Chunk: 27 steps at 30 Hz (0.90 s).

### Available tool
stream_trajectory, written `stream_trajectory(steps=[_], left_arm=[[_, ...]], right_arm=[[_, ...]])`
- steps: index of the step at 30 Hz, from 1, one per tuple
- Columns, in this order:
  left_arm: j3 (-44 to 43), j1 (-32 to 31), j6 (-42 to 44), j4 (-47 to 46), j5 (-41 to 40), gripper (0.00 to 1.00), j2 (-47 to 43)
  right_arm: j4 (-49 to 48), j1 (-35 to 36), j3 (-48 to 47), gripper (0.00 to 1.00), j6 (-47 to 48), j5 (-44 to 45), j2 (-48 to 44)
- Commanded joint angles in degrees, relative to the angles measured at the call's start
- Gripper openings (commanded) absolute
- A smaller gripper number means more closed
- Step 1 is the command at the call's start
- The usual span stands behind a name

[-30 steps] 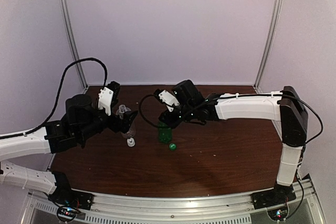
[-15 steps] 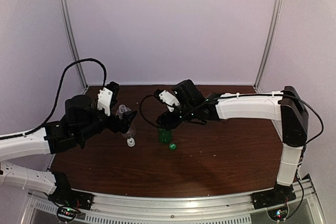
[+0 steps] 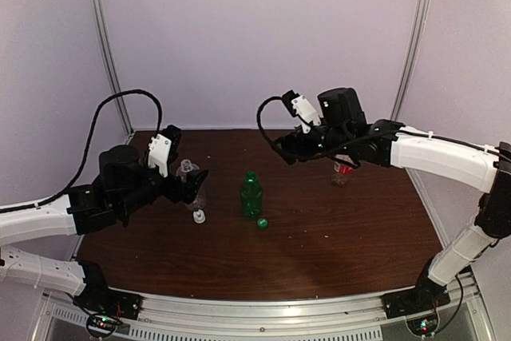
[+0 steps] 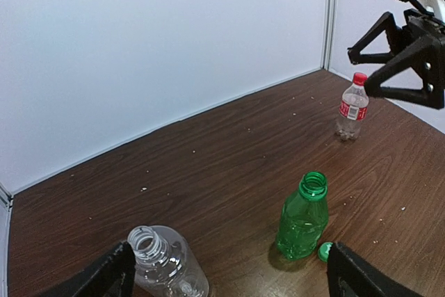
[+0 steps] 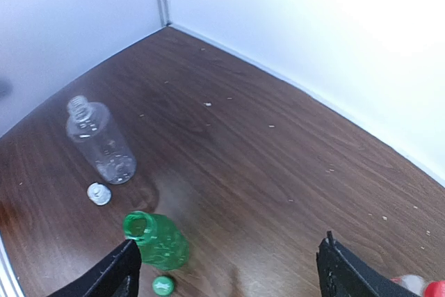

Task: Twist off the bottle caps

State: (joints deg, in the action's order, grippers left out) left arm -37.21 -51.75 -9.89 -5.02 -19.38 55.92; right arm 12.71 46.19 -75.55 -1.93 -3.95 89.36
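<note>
The red-labelled bottle should be grabbed by its red cap next with my right gripper, to unscrew it. The bottle's body is left for my left gripper.
The clear bottle (image 3: 189, 175) stands uncapped just inside the left finger of my left gripper (image 3: 194, 182), which is open and not squeezing it. Its white cap (image 3: 199, 216) lies on the table in front of it. The green bottle (image 3: 251, 195) stands mid-table with its mouth open (image 4: 313, 183) and its green cap (image 3: 262, 223) beside its base. The small red-labelled bottle (image 3: 342, 172) stands to the right with its red cap (image 4: 359, 78) on. My right gripper (image 3: 286, 152) hangs open in the air between the green and red-labelled bottles, holding nothing.
The dark wooden table (image 3: 335, 237) is closed in by white walls at the back and sides, with metal corner posts (image 3: 105, 45). A black cable (image 3: 128, 97) loops above the left arm.
My right gripper has opened, let go of the green bottle's neck, and risen up and to the right. The green bottle stands free. The left arm has not moved.
</note>
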Motion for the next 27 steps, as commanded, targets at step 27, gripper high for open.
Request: stream_trajectory(steps=[27], left_arm=[[-1.0,0.2,-2.2,-1.7,0.7,0.98,1.5]], right_arm=[[6.3,-27.5,3.9,0.77,-3.9,4.3,4.8]])
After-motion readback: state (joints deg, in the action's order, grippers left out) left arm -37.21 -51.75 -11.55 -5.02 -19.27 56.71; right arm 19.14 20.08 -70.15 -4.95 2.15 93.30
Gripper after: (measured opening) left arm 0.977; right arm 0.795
